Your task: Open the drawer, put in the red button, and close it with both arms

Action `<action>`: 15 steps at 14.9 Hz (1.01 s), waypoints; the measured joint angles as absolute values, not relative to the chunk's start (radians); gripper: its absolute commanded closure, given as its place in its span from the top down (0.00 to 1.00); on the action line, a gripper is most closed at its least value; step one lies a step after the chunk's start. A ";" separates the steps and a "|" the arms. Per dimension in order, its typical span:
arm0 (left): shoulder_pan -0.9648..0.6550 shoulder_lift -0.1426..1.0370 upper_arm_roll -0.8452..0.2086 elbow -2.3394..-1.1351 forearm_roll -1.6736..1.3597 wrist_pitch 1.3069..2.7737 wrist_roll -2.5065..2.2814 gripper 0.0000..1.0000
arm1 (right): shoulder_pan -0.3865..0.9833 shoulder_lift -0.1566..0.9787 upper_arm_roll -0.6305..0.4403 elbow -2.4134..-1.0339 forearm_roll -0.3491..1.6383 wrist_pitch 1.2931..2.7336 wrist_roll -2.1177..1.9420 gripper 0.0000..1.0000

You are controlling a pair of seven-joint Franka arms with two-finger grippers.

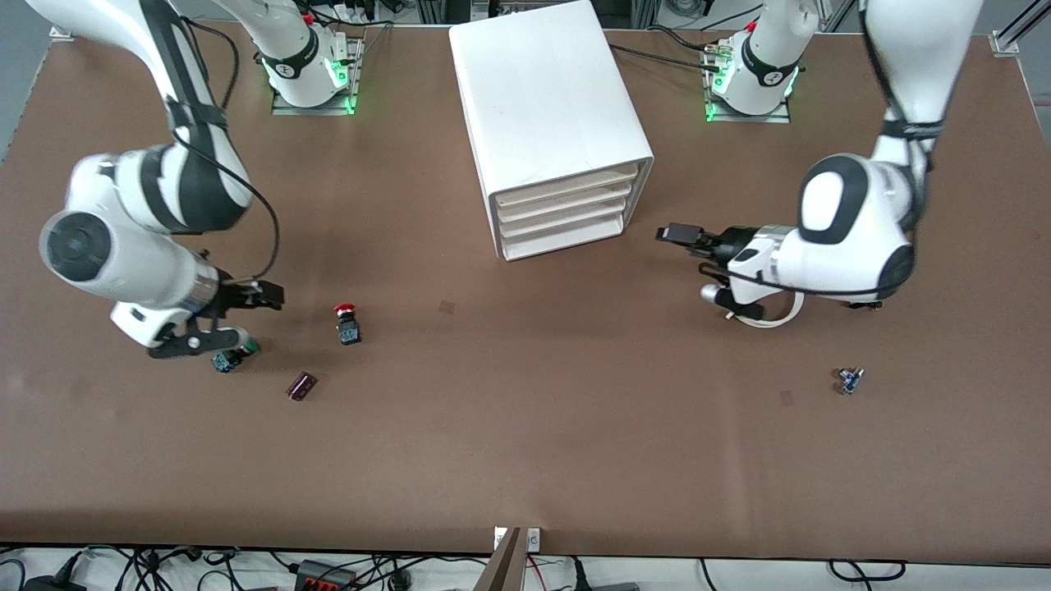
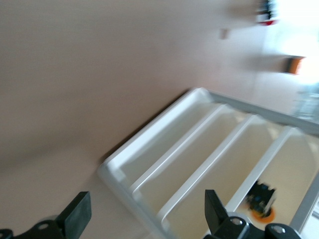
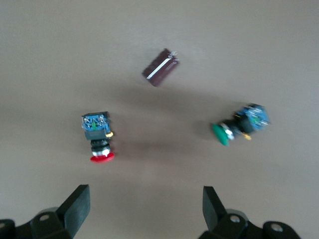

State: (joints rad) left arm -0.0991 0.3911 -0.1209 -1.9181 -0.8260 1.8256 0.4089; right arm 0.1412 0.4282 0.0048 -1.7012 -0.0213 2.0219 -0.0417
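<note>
Next, my right gripper grabs the red button by its black neck (image 1: 346,318) beside the red cap (image 1: 344,307) to put it into the drawer.
The red button (image 1: 346,322) lies on the brown table toward the right arm's end; its red cap and blue-black body also show in the right wrist view (image 3: 98,137). My right gripper (image 1: 267,295) hangs open and empty well above the table, beside the red button (image 3: 144,206). The white cabinet (image 1: 550,123) stands mid-table near the bases, with its four open compartments (image 1: 566,209) facing the front camera. My left gripper (image 1: 676,235) is open and empty, level with the compartments and a short way off toward the left arm's end (image 2: 144,214).
A green-capped button (image 1: 234,355) lies under the right wrist (image 3: 239,124). A dark maroon cylinder (image 1: 302,385) lies nearer the front camera (image 3: 160,67). A small blue part (image 1: 850,380) lies toward the left arm's end. A small black-and-orange part (image 2: 261,200) sits inside the cabinet.
</note>
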 measured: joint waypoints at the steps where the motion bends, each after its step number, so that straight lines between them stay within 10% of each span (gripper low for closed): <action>1: -0.100 0.417 -0.122 -1.941 -0.901 1.841 0.506 1.00 | 0.158 0.460 0.005 -1.697 -0.021 2.044 -0.042 1.00; 15: -0.099 0.497 -0.187 -2.090 -1.196 1.754 0.984 0.73 | 0.228 0.667 0.039 -1.666 -0.021 2.128 -0.051 1.00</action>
State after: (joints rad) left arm -0.0993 0.4971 -0.1872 -2.0903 -1.1962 1.7536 0.9841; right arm 0.2283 0.6672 0.0386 -1.6656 -0.0213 2.1278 -0.0513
